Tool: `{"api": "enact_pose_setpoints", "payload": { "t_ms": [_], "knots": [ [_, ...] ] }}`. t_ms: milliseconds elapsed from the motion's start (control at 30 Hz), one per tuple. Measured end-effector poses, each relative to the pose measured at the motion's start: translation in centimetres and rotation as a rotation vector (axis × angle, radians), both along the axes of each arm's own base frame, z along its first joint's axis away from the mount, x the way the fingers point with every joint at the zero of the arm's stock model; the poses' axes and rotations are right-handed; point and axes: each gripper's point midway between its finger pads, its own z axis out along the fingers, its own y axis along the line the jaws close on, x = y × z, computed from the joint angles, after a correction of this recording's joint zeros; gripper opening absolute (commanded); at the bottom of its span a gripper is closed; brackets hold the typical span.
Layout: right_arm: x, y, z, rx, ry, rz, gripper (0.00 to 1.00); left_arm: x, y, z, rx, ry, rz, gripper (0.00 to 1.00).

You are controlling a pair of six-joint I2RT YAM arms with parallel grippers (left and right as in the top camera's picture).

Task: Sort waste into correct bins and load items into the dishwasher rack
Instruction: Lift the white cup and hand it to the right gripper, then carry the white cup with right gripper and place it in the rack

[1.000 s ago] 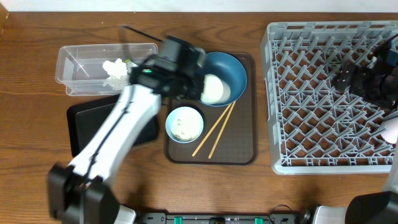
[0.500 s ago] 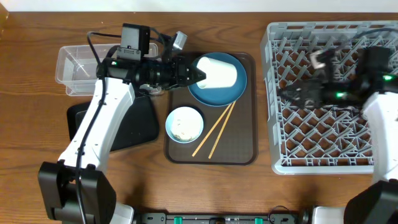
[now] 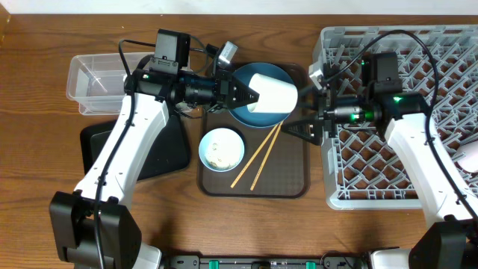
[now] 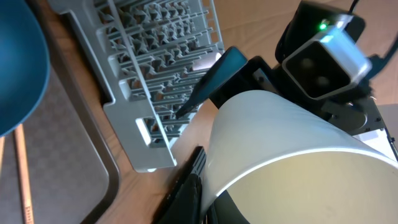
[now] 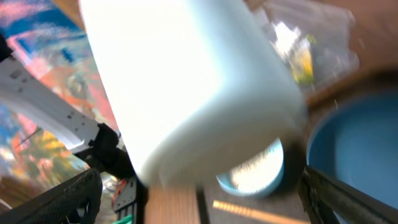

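My right gripper should grab the white cup around its base (image 3: 293,98) next. The cup's rim then stays free, so the cup can go rim-first into the dishwasher rack (image 3: 403,164).
My left gripper (image 3: 250,96) is shut on the rim of the white cup (image 3: 273,93), which it holds on its side above the dark blue plate (image 3: 258,116). In the left wrist view one finger (image 4: 186,193) presses the outside of the cup's wall (image 4: 280,149). My right gripper (image 3: 302,108) is open at the dishwasher rack's (image 3: 403,164) left edge, its jaws spread on either side of the cup's base without touching it. The cup (image 5: 186,81) fills the right wrist view between the wide fingers (image 5: 68,199). The bowl (image 3: 222,148) and chopsticks (image 3: 258,157) lie on the brown tray (image 3: 291,183).
The clear tub (image 3: 93,78) stands at the back left, and tissue and a wrapper (image 5: 301,53) show in it in the right wrist view. The black tray (image 3: 168,157) lies under my left arm. A pink cup (image 3: 470,157) sits at the rack's right edge.
My right arm has swung left from over the rack to the cup. My left arm has carried the cup a little to the right, over the plate's far side.
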Motion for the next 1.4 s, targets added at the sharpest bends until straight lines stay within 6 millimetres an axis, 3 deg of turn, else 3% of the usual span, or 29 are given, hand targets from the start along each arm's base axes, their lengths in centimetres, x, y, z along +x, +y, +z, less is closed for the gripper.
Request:
{"api": "enact_pose_setpoints", "payload": {
  "t_ms": [167,400,567,1000,1267,1367,1400],
  "knots": [
    [-0.1,1.2,1.9,0.077,-0.131,0.07,0.98,-0.4,-0.2,0.5,-0.028,0.008,-0.021,0.06],
    [-0.2,1.7,3.5,0.147,-0.235,0.126,0.78,-0.9,-0.4,1.0,-0.062,0.016,-0.049,0.06],
    [-0.2,1.7,3.8,0.154,-0.257,0.131,0.72,-1.2,-0.5,1.3,-0.079,0.02,-0.063,0.06],
    [0.1,1.8,4.7,0.181,-0.35,0.151,0.74,-1.3,-0.6,1.4,-0.087,0.022,-0.07,0.06],
    [0.3,1.8,4.8,0.177,-0.36,0.146,0.54,-1.3,-0.6,1.4,-0.085,0.019,-0.07,0.06],
    [0.4,1.7,4.7,0.174,-0.356,0.143,0.5,-1.3,-0.6,1.4,-0.084,0.017,-0.069,0.17],
    [0.3,1.8,4.7,0.177,-0.353,0.146,0.49,-1.2,-0.6,1.4,-0.081,0.015,-0.067,0.3]
  ]
}}
